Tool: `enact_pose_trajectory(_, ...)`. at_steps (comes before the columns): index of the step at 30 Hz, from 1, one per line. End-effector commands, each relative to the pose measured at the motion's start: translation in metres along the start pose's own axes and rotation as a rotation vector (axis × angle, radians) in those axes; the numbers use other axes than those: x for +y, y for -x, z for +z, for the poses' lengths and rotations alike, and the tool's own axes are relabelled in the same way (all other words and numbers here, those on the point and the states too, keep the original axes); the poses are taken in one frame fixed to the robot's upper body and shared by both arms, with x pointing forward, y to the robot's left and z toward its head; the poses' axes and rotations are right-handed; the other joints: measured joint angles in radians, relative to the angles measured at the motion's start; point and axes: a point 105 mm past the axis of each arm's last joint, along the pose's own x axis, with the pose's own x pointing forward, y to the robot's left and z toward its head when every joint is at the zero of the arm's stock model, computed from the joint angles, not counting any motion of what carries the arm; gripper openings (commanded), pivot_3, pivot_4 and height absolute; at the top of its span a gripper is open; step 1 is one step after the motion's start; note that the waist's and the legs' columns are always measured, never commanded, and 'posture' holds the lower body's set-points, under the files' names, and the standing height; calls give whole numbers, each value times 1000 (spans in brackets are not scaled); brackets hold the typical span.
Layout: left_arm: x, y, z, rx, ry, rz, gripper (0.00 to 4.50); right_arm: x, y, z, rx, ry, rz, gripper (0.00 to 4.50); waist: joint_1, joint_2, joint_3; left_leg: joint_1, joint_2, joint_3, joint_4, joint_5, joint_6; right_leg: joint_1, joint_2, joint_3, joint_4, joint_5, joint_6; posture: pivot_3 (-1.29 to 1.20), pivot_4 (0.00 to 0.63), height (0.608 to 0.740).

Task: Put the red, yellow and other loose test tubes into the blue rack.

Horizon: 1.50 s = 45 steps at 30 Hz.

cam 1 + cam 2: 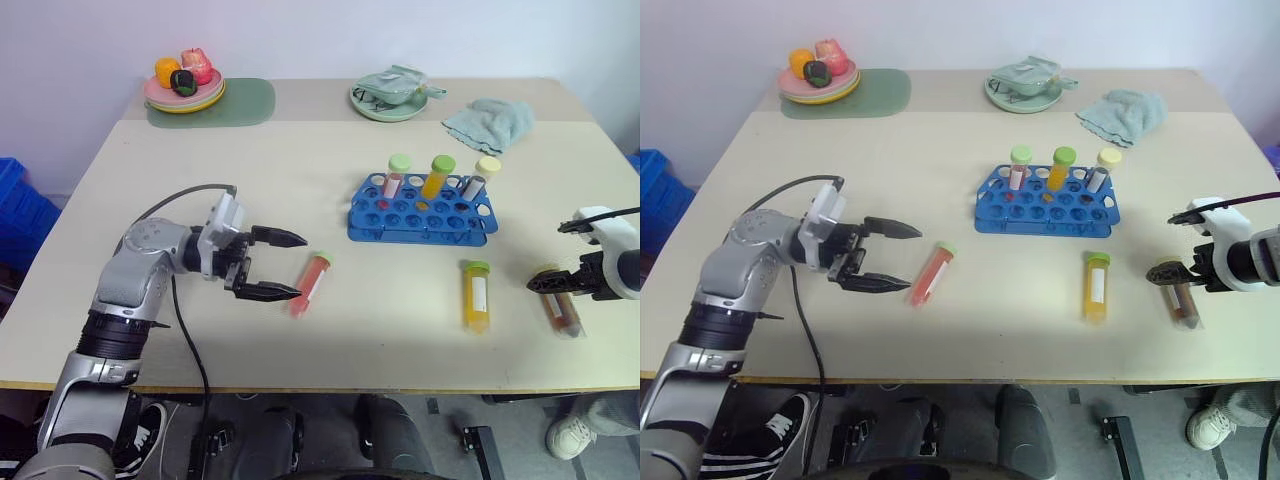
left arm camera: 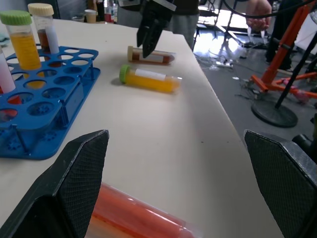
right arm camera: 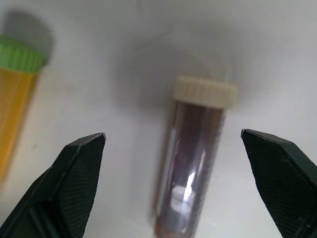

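The brown tube [image 1: 565,313] [image 3: 190,163] is still below my spread fingers, and tabletop shows between them and the tube. My right gripper would miss the tube if it closed now, so it should first lower.
The blue rack [image 1: 422,208] stands right of the table's middle with three capped tubes upright in its back row. A red tube [image 1: 310,284] lies on the table just beyond the tips of my left gripper [image 1: 300,265], which is open and level, pointing at it. To the right, in front of the rack, lies a yellow tube [image 1: 476,296] with a green cap. Near the right edge, a brown tube [image 3: 190,163] with a cream cap lies between the spread fingers of my right gripper [image 1: 545,282]. That gripper is open, angled down over the tube, not gripping it.
At the table's back stand a plate of toy fruit [image 1: 184,88] on a green mat [image 1: 240,102], a green plate [image 1: 388,98] with something piled on it, and a teal cloth [image 1: 488,120]. A blue crate [image 1: 15,200] sits beside the table's left edge.
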Motion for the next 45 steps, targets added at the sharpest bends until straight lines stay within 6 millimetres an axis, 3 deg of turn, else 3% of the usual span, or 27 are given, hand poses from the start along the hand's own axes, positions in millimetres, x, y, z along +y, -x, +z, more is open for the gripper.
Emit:
enact_pose_trajectory(1,-6,-1,10,-24,-29,-19,4461,-4,0,4,-14,-2,-30,4500,1,0,0,0,0,0,0,0,0,0,0,0,0,0,0,0,150,740)
enact_pose_trajectory(19,-11,-5,14,-48,-79,-7,4461,-1,-12,0,0,-50,-26,4500,1,0,0,0,0,0,0,0,0,0,0,0,0,0,0,0,150,740)
enact_pose_trajectory(23,-11,-5,14,-46,-78,-3,4500,-1,-13,0,-1,-50,-24,3251,0,0,0,0,0,0,0,0,0,0,0,0,0,0,0,0,150,740)
enact_pose_trajectory(32,-10,-4,14,-47,-75,8,4500,-4,-11,1,-2,-51,-36,3251,0,0,0,0,0,0,0,0,0,0,0,0,0,0,0,0,150,740)
enact_pose_trajectory(39,-12,-4,12,-46,-65,12,4500,-2,3,-12,67,-97,-10,3251,1,0,0,0,0,0,0,0,0,0,0,0,0,0,0,0,150,740)
enact_pose_trajectory(45,-12,-7,11,-51,-64,14,4500,7,0,-11,79,-103,5,3251,0,0,0,0,0,0,0,0,0,0,0,0,0,0,0,0,150,740)
